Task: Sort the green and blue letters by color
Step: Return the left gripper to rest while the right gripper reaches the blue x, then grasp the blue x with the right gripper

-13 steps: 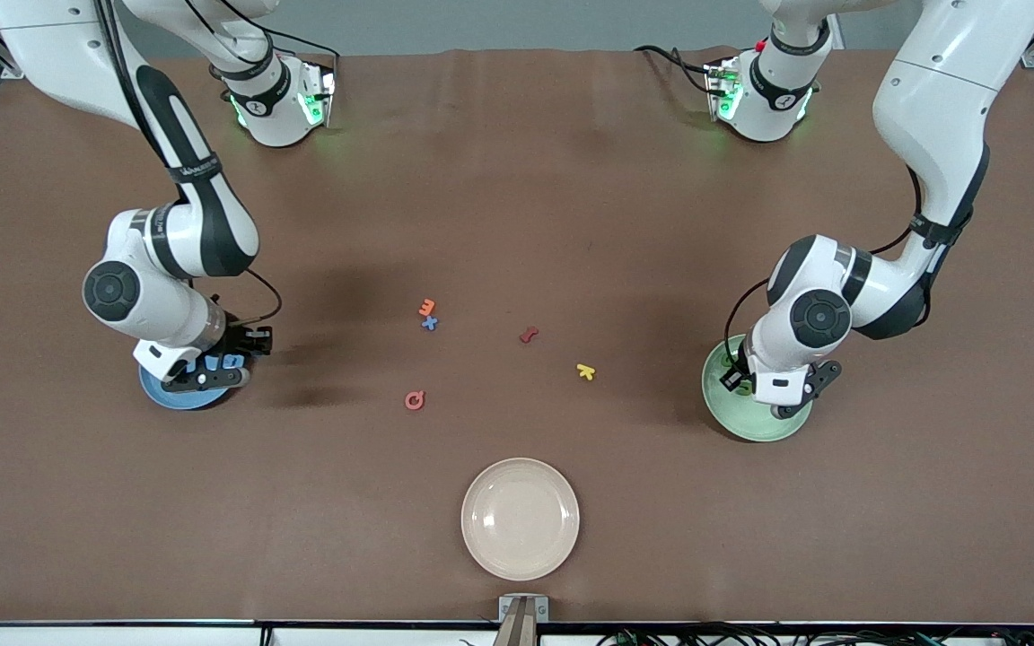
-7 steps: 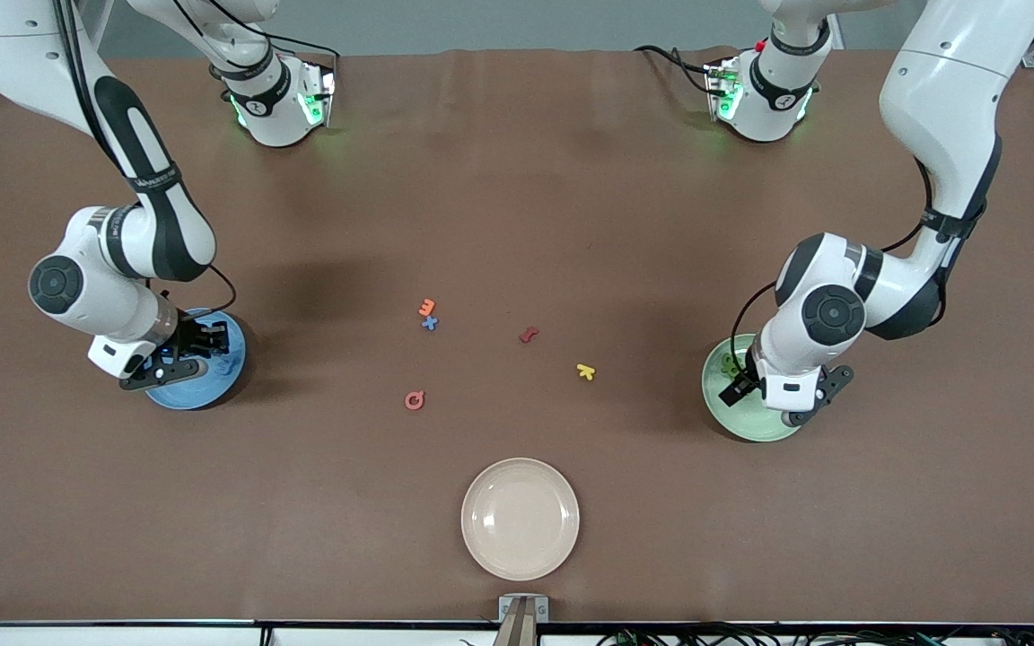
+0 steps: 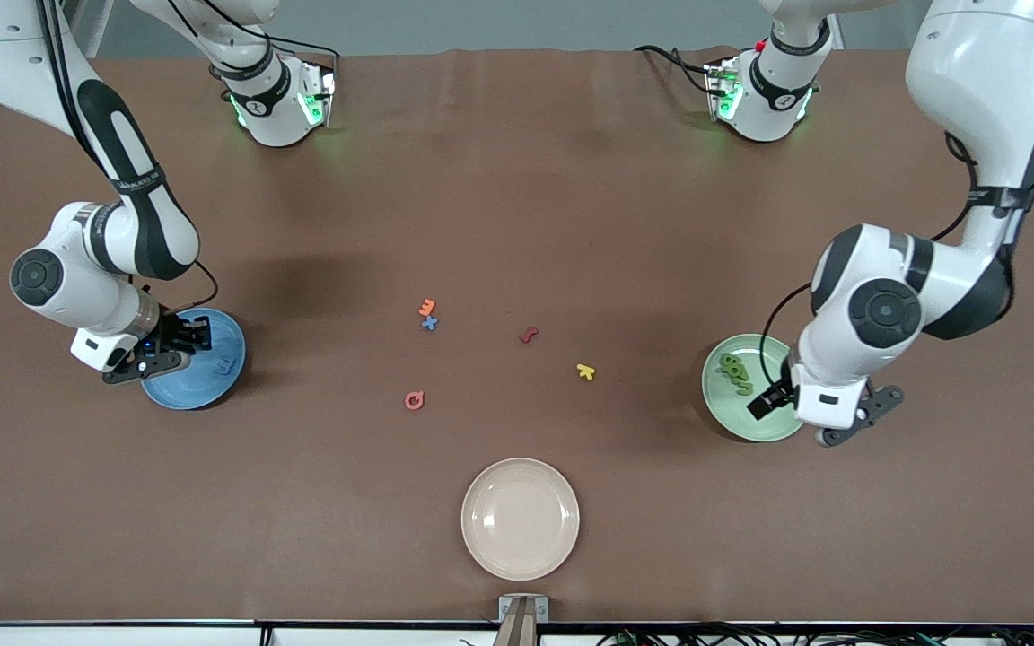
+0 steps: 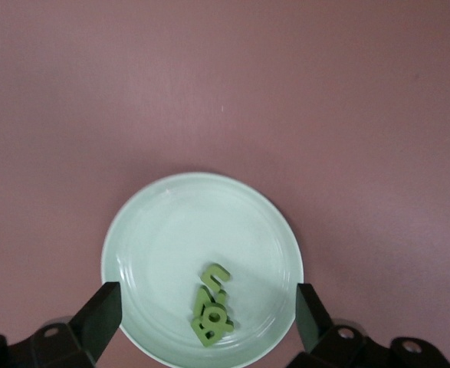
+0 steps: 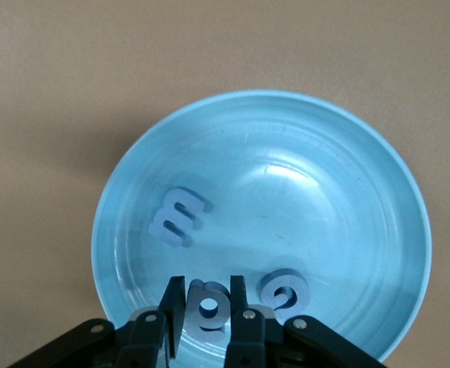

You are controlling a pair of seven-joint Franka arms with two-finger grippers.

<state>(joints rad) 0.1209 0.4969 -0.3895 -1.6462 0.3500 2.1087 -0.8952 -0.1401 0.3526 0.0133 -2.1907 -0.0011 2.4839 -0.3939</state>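
The blue P [image 5: 208,314] sits low inside the blue plate's rim [image 5: 260,95] in the right wrist view, so the robot's right gripper needs to open.
In the right wrist view my right gripper [image 5: 208,305] is shut on a blue letter P [image 5: 209,308], held upright between its jaws low over the blue plate [image 5: 378,192]. A blue E [image 5: 180,217] and a blue G [image 5: 284,291] lie in that plate. A blue X [image 3: 430,323] lies mid-table. My left gripper [image 4: 206,310] stands open and empty above the green plate [image 4: 148,230], where green letters [image 4: 213,307] lie piled. The front view shows the right gripper [image 3: 178,345] over the blue plate [image 3: 212,381] and the left gripper [image 3: 827,414] over the green plate's [image 3: 723,404] edge.
An orange letter [image 3: 427,308] touches the blue X. A dark red letter [image 3: 529,335], a yellow letter [image 3: 585,371] and a pink Q [image 3: 415,400] lie mid-table. A beige plate [image 3: 521,519] stands nearest the front camera.
My left gripper opened and drew up and off toward its end of the table, uncovering the green letters. My right gripper shifted across the blue plate toward its own end.
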